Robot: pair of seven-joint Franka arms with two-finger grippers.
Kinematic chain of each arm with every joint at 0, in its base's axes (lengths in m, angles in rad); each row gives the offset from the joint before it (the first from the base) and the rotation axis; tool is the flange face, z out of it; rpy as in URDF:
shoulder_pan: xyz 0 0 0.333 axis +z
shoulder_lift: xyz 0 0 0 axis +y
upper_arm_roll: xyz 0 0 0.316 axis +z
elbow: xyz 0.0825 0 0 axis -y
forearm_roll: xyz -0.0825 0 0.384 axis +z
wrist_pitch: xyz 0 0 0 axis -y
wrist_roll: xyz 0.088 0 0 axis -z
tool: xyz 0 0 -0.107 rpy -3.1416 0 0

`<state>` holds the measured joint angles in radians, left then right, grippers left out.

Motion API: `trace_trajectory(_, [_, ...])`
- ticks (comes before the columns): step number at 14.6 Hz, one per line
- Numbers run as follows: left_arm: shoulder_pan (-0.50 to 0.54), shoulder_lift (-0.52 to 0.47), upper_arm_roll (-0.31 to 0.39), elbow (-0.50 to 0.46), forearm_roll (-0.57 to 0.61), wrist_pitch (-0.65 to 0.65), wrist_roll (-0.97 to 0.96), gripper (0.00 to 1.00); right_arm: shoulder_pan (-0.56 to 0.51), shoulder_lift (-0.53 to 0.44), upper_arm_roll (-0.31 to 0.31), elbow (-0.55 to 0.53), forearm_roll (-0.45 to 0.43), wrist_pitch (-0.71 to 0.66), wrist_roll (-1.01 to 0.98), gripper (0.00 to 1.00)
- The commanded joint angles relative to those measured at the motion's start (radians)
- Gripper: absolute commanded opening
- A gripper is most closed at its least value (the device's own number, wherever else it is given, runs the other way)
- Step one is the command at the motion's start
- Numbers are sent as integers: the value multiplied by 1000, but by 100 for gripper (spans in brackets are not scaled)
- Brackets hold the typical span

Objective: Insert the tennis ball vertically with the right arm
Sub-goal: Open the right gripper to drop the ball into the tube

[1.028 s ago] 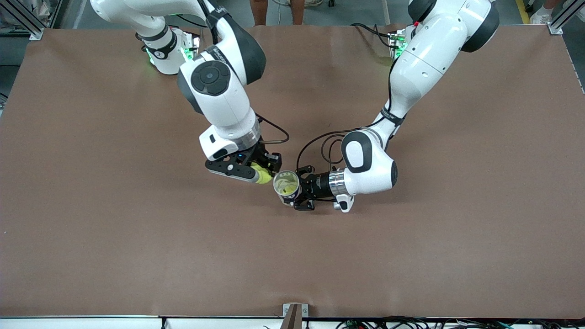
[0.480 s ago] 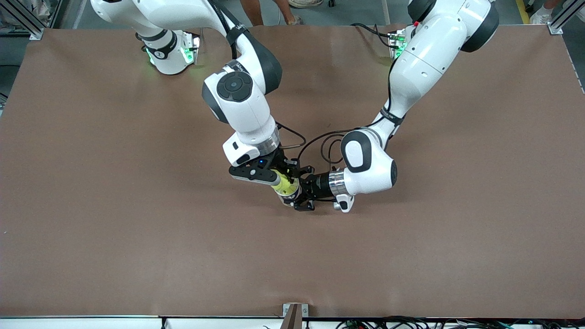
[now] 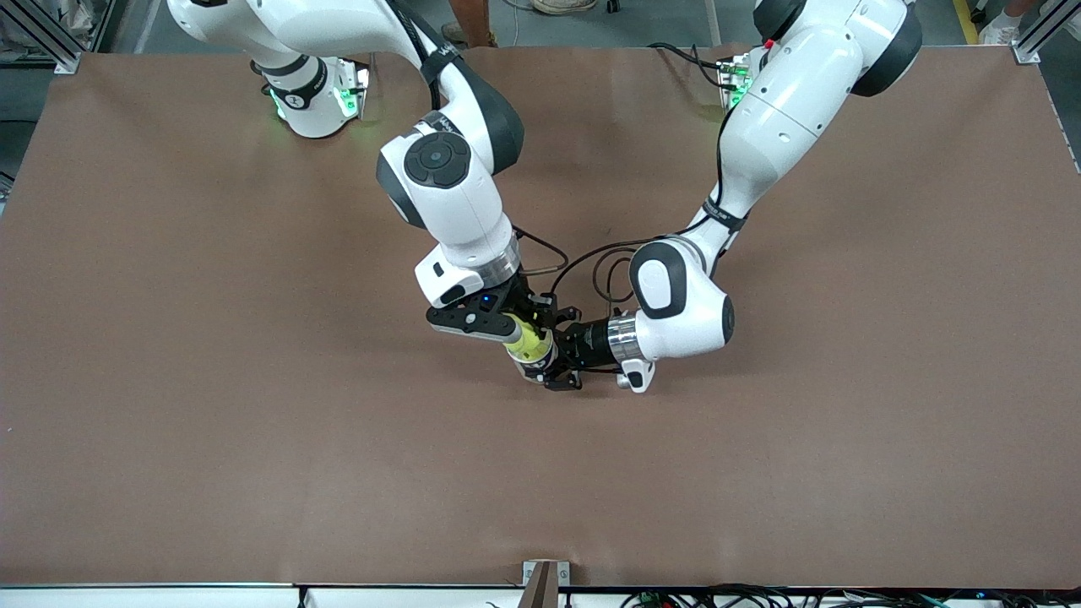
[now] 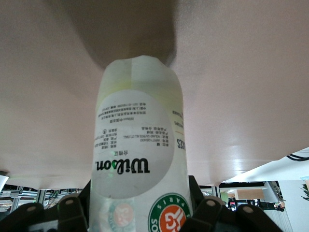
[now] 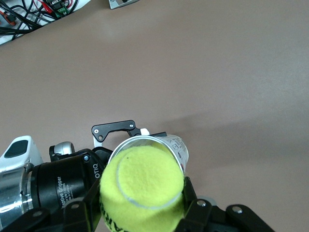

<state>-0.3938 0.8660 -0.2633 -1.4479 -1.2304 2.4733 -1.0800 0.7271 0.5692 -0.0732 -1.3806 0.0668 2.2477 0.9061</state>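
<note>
The robot's right gripper has the tennis ball in the can's rim, so it needs to open now and let go of the ball.
A yellow-green tennis ball sits between the jaws of my right gripper, which is shut on it. The ball is right at the open mouth of a clear plastic tennis-ball can with a Wilson label. My left gripper is shut on that can from the side and holds it upright near the table's middle. In the front view the ball and right gripper hide nearly all of the can.
The brown table spreads wide around both grippers. The arm bases stand along its edge farthest from the front camera. Black cables loop by the left wrist. A small bracket sits at the nearest edge.
My right gripper has carried the tennis ball toward the left arm's end of the table, to over the can's mouth, covering it. The left arm and can have stayed still.
</note>
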Motion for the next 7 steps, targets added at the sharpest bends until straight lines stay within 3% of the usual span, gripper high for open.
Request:
trace_trajectory(1, [-7, -21, -1, -14, -23, 15, -9, 73, 9, 15, -10, 25, 7, 0, 14, 54])
trace_trajectory(3, [-7, -21, -1, -14, -21, 15, -9, 73, 9, 15, -10, 25, 5, 0, 14, 93])
trace_trajectory(4, [-7, -21, 1, -14, -23, 15, -11, 73, 9, 14, -10, 25, 2, 0, 11, 100])
trace_trajectory(7, [-7, -21, 1, -14, -21, 15, -11, 73, 8, 14, -10, 25, 1, -4, 7, 100])
